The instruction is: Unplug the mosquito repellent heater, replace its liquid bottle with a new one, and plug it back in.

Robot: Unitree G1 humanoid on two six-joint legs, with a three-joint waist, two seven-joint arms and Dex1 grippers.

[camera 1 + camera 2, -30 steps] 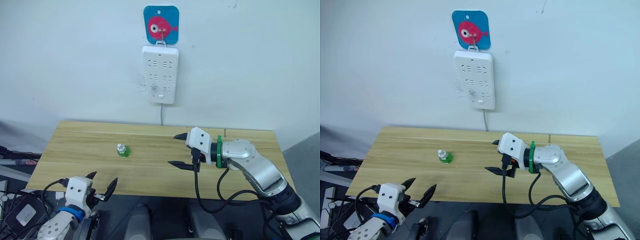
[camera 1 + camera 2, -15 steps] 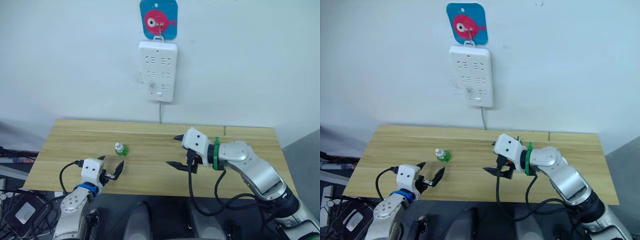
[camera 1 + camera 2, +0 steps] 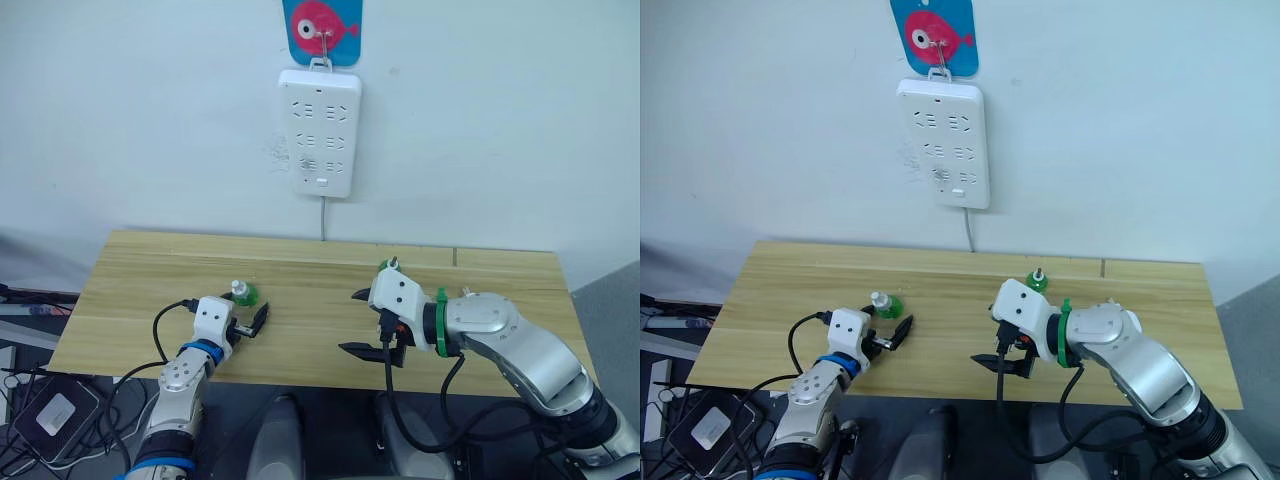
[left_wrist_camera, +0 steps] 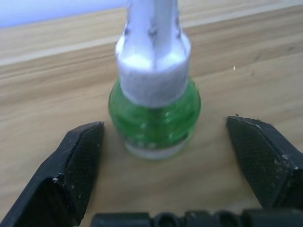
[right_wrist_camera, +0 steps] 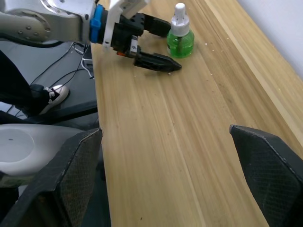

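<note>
The new green liquid bottle (image 3: 249, 297) has to be opened. My right gripper should grab its white cap (image 3: 238, 286) next.
A small green liquid bottle (image 3: 241, 293) with a white cap stands on the left half of the wooden table (image 3: 140, 270). My left gripper (image 3: 255, 317) rests on the table right at it, open. The bottle (image 4: 154, 111) stands between the two black fingers (image 4: 71, 172), touching neither. A second green bottle (image 3: 388, 266) stands farther back, just behind my right gripper's white housing. My right gripper (image 3: 352, 322) hovers open over the table's middle, holding nothing. The mosquito repellent heater is out of view.
A long white power strip (image 3: 320, 132) hangs on the wall above the table from a blue fish hook (image 3: 322, 20), its cord running down behind the table. In the right wrist view my left gripper (image 5: 158, 45) lies beside the bottle (image 5: 180, 35).
My left arm moved forward and down and reached the green bottle. My right gripper drew back toward the front, uncovering the second bottle. The camera shifted.
</note>
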